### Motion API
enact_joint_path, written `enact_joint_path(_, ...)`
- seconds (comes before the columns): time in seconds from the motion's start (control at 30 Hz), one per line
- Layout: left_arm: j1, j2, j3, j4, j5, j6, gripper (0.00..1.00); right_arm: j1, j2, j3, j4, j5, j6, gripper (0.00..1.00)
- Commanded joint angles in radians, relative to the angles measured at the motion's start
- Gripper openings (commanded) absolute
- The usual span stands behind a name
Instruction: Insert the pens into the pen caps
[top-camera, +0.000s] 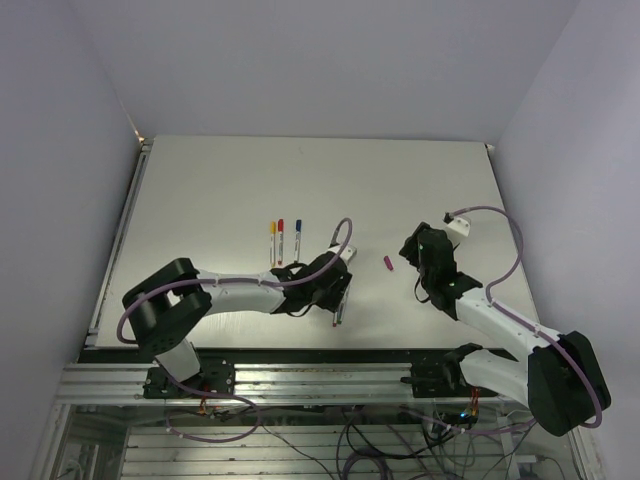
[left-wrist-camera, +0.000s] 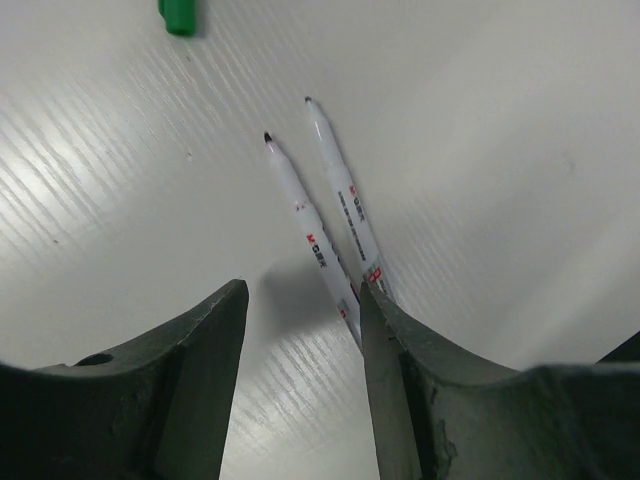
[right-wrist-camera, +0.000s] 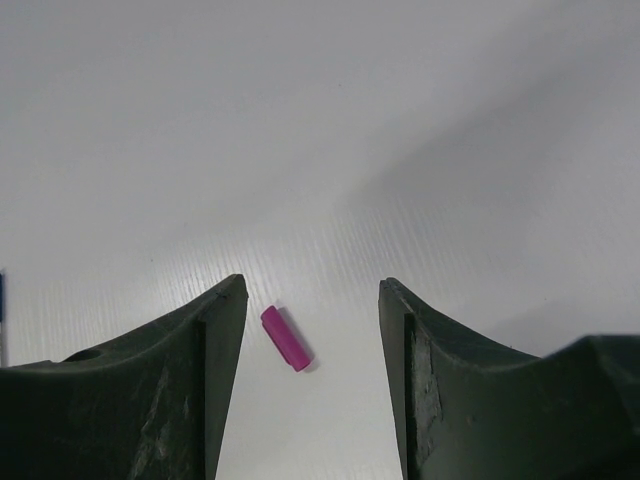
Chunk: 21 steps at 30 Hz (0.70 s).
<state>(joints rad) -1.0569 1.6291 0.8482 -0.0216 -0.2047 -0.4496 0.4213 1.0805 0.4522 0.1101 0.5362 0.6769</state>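
The pen's dark tip should stay free to go into the purple pen cap, so my left gripper will pick up one uncapped pen across its body (top-camera: 339, 308) (left-wrist-camera: 318, 250).
Two uncapped pens (left-wrist-camera: 312, 243) (left-wrist-camera: 346, 203) lie side by side on the white table, their dark tips pointing away. My left gripper (left-wrist-camera: 300, 300) stands open just above them; their near ends run under its right finger (left-wrist-camera: 390, 350) and nothing is between the jaws. A green pen cap (left-wrist-camera: 178, 15) lies farther off at the top left. In the top view this gripper (top-camera: 335, 292) hovers over the pens (top-camera: 338, 312). My right gripper (right-wrist-camera: 312, 290) is open well above a purple pen cap (right-wrist-camera: 286, 338), which lies flat on the table nearer the left finger (right-wrist-camera: 215, 350). From above, that cap (top-camera: 387, 263) lies just left of the right gripper (top-camera: 408, 252).
Three more pens with yellow (top-camera: 273, 243), red (top-camera: 281, 240) and blue (top-camera: 298, 238) ends lie parallel at mid-table, left of the left wrist. The table's near edge (top-camera: 300, 349) runs close below my left gripper. White walls enclose the table.
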Motion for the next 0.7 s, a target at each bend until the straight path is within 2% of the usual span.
enact_joint_path(0.0, -0.032, 0.036, 0.038, -0.046, -0.049, -0.003, 0.58, -0.007, -0.010, -0.017, 0.030, -0.007, 0.007, 0.55)
enact_joint_path(0.37, -0.054, 0.061, 0.039, -0.053, -0.085, -0.021, 0.56, -0.007, -0.008, -0.024, 0.042, -0.020, 0.012, 0.54)
enact_joint_path(0.67, -0.061, 0.067, 0.054, -0.160, -0.150, -0.015, 0.40, -0.007, -0.009, -0.028, 0.044, -0.030, 0.015, 0.53)
